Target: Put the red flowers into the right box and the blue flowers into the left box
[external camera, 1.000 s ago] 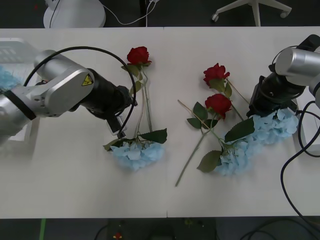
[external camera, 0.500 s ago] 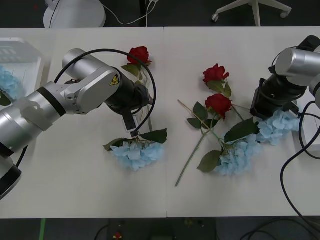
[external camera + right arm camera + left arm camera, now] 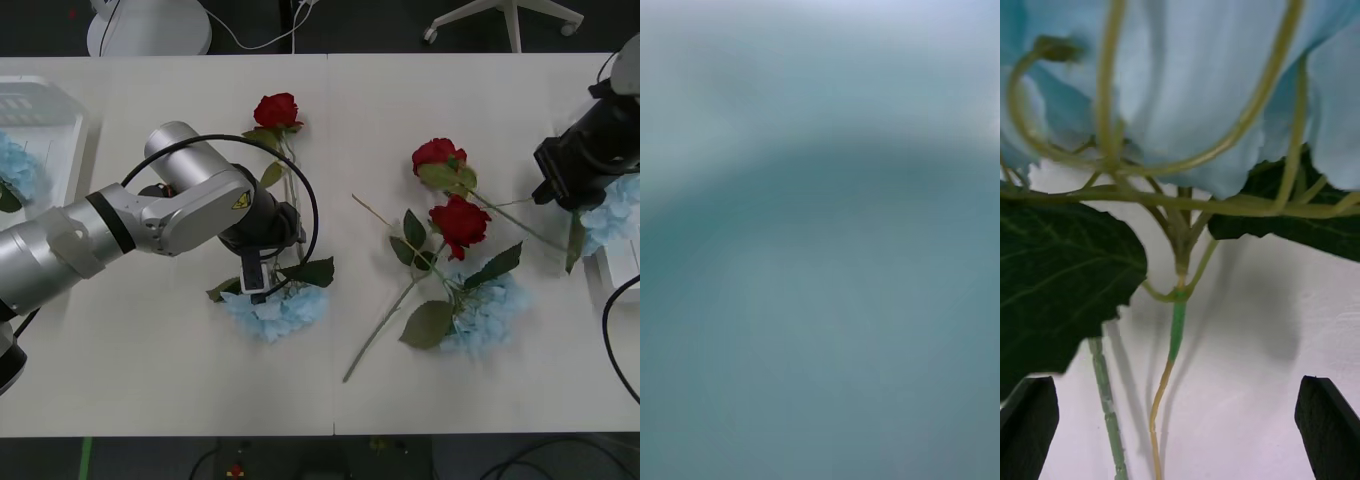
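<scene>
My left gripper grabs the blue flower by its thin stem below the leaves next, since the pale blue petals spread wider than the open fingertips.
My left gripper (image 3: 254,282) is open, lowered over the stem of a blue flower (image 3: 272,308). In the left wrist view that stem (image 3: 1176,330) runs between the black fingertips (image 3: 1026,427), under the pale petals. My right gripper (image 3: 572,178) is at the far right, shut on another blue flower (image 3: 612,222) that hangs beside the right box (image 3: 622,268). A third blue flower (image 3: 487,305) lies at the middle right. Three red flowers lie on the table: one at the back (image 3: 277,108) and two at the middle right (image 3: 437,153) (image 3: 462,218). The left box (image 3: 48,118) holds a blue flower (image 3: 12,166).
A rose stem (image 3: 380,325) stretches toward the table's front edge. The left arm's black cable (image 3: 305,190) loops over the back rose's stem. Chair bases stand beyond the far edge.
My left gripper came down onto the near blue flower's stem. My right gripper rose and swung right with a blue flower, and the two middle roses shifted slightly right.
</scene>
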### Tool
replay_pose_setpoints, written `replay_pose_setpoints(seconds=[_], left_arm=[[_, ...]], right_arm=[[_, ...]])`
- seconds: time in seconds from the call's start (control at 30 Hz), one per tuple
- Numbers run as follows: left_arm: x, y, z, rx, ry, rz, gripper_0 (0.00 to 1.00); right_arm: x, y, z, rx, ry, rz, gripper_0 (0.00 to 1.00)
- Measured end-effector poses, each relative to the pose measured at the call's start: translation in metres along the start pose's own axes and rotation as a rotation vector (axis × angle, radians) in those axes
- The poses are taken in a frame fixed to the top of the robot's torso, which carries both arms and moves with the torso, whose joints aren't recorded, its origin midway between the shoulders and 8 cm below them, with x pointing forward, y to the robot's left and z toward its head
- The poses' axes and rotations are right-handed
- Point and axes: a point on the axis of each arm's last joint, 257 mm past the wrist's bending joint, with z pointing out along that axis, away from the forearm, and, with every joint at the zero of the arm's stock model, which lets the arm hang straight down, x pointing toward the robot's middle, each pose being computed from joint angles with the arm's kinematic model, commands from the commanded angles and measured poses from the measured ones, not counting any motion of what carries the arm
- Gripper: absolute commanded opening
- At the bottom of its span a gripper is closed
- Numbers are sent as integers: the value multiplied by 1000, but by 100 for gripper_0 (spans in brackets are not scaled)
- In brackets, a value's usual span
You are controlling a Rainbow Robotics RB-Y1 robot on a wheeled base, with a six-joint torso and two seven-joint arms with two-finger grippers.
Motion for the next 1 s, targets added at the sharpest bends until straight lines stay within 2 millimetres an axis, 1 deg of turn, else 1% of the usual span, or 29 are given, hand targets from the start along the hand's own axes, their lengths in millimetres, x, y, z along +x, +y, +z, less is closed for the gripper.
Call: replay_pose_setpoints(seconds=[0.07, 0.1, 0.13, 0.2, 0.3, 0.33, 0.4, 0.43, 0.47, 0.5, 0.6, 0.63, 0.67, 0.7, 0.77, 0.8, 0.9, 1.0], left_arm=[[0, -2, 1, 9, 4, 8, 91], [1, -3, 1, 13, 7, 11, 89], [2, -4, 1, 17, 11, 15, 86], [3, -5, 1, 22, 16, 18, 75], [4, -8, 2, 33, 24, 27, 70], [4, -9, 2, 37, 26, 31, 68], [3, -11, 4, 46, 27, 40, 53], [2, -12, 5, 50, 26, 45, 48], [1, -13, 5, 55, 26, 49, 31], [0, -13, 6, 59, 26, 53, 27], [1, -16, 7, 68, 31, 59, 27], [1, -17, 7, 71, 33, 57, 24], [2, -18, 7, 74, 34, 54, 17], [2, -20, 8, 78, 34, 49, 8], [4, -27, 10, 93, 36, 39, 5], [4, -31, 11, 101, 35, 33, 0], [6, -39, 13, 120, 39, 25, 0], [9, -41, 12, 126, 45, 27, 0]], right_arm=[[-10, 3, -15, -17, -11, -168, 0], [-15, 4, -22, -22, -18, -250, 0], [-19, 4, -29, -25, -26, -338, 0], [-27, 4, -38, -27, -47, -510, 0], [-37, 8, -48, -33, -79, -756, 0], [-39, 10, -49, -38, -88, -810, 0], [-39, 16, -50, -60, -100, -863, 0], [-38, 19, -51, -71, -100, -865, 0], [-36, 21, -51, -82, -97, -869, 0], [-34, 22, -51, -88, -93, -890, 0], [-27, 22, -48, -93, -78, -1004, 0], [-24, 22, -46, -95, -71, -1052, 0], [-21, 22, -44, -96, -67, -1091, 0], [-19, 21, -41, -92, -65, -1118, 0], [-16, 19, -33, -83, -63, -1150, 0], [-15, 19, -28, -81, -66, -1168, 0], [-15, 25, -12, -90, -110, -1258, 0], [-15, 28, 6, -65, -162, -1438, 0]])
